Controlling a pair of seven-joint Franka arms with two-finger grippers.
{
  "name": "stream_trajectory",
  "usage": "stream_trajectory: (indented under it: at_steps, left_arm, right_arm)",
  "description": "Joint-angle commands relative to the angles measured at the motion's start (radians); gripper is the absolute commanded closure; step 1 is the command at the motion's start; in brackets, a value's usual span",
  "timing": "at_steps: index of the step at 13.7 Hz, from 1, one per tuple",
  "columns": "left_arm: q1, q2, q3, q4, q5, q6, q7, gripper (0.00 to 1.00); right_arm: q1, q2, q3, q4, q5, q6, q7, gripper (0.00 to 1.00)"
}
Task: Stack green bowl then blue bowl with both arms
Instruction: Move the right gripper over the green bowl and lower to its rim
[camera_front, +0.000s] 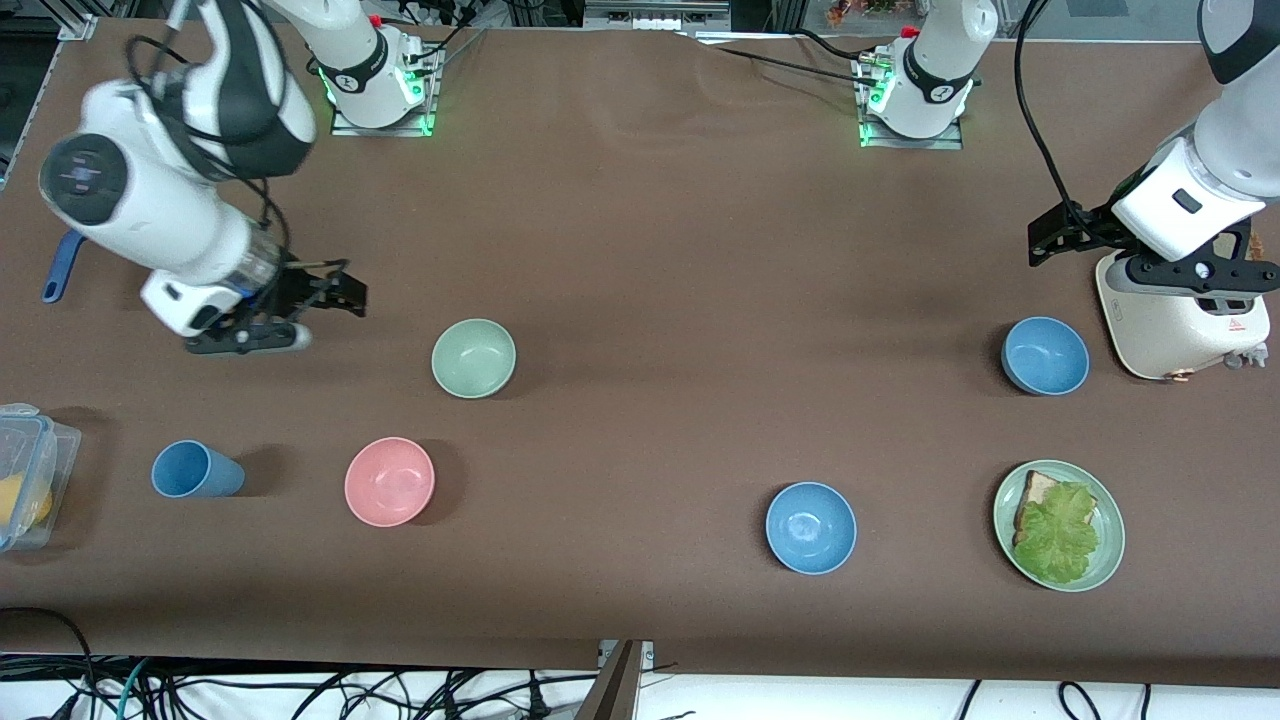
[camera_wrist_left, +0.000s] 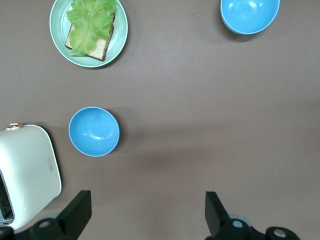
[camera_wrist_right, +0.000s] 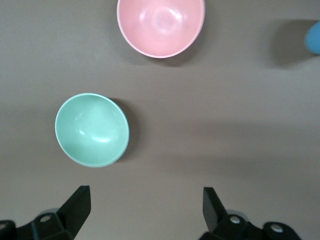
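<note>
The green bowl (camera_front: 474, 357) needs to be stacked, so the robot's right gripper needs to grab it by its rim (camera_front: 513, 354) next.
The pale mint green bowl (camera_front: 474, 357) sits upright on the brown table toward the right arm's end; it also shows in the right wrist view (camera_wrist_right: 92, 129). The dull steel blue bowl (camera_front: 1045, 355) sits beside the toaster toward the left arm's end and shows in the left wrist view (camera_wrist_left: 94, 131). My right gripper (camera_front: 248, 342) (camera_wrist_right: 146, 207) hangs open and empty over bare table beside the green bowl. My left gripper (camera_front: 1210, 295) (camera_wrist_left: 146, 210) hangs open and empty over the toaster's edge, apart from the blue bowl.
A white toaster (camera_front: 1180, 320) stands at the left arm's end. A pale-green plate (camera_front: 1108, 545) with bread and lettuce and a brighter glossy blue bowl (camera_front: 811, 527) lie nearer the camera. A pink bowl (camera_front: 389, 481), a blue cup (camera_front: 195, 470) and a clear container (camera_front: 30, 475) lie nearer the camera at the right arm's end.
</note>
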Motion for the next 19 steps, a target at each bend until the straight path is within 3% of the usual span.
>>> stream_trajectory:
  at_steps: [1, 6, 10, 14, 16, 18, 19]
  left_arm:
    - [-0.008, 0.013, 0.004, 0.032, -0.007, -0.024, -0.011, 0.00]
    - [-0.010, 0.015, 0.004, 0.038, -0.007, -0.024, -0.009, 0.00]
    - [-0.010, 0.013, 0.004, 0.038, -0.007, -0.027, -0.009, 0.00]
    - [-0.010, 0.013, 0.004, 0.038, -0.007, -0.027, -0.009, 0.00]
    - [-0.010, 0.015, 0.006, 0.038, -0.007, -0.027, -0.010, 0.00]
    - [-0.013, 0.015, 0.004, 0.040, -0.007, -0.025, -0.009, 0.00]
    - [-0.013, 0.015, 0.004, 0.040, -0.007, -0.027, -0.009, 0.00]
  right_arm:
    - [0.059, 0.043, 0.008, -0.092, 0.008, 0.179, 0.102, 0.01]
    - [0.086, 0.195, 0.011, -0.186, 0.008, 0.492, 0.115, 0.01]
    - [0.086, 0.217, 0.011, -0.194, 0.008, 0.513, 0.115, 0.02]
    - [0.086, 0.249, 0.014, -0.194, 0.008, 0.535, 0.120, 0.36]
    - [0.086, 0.263, 0.014, -0.195, 0.008, 0.546, 0.118, 0.37]
    - [0.086, 0.269, 0.015, -0.194, 0.010, 0.548, 0.121, 0.55]
    - [0.086, 0.267, 0.015, -0.194, 0.010, 0.546, 0.132, 0.73]
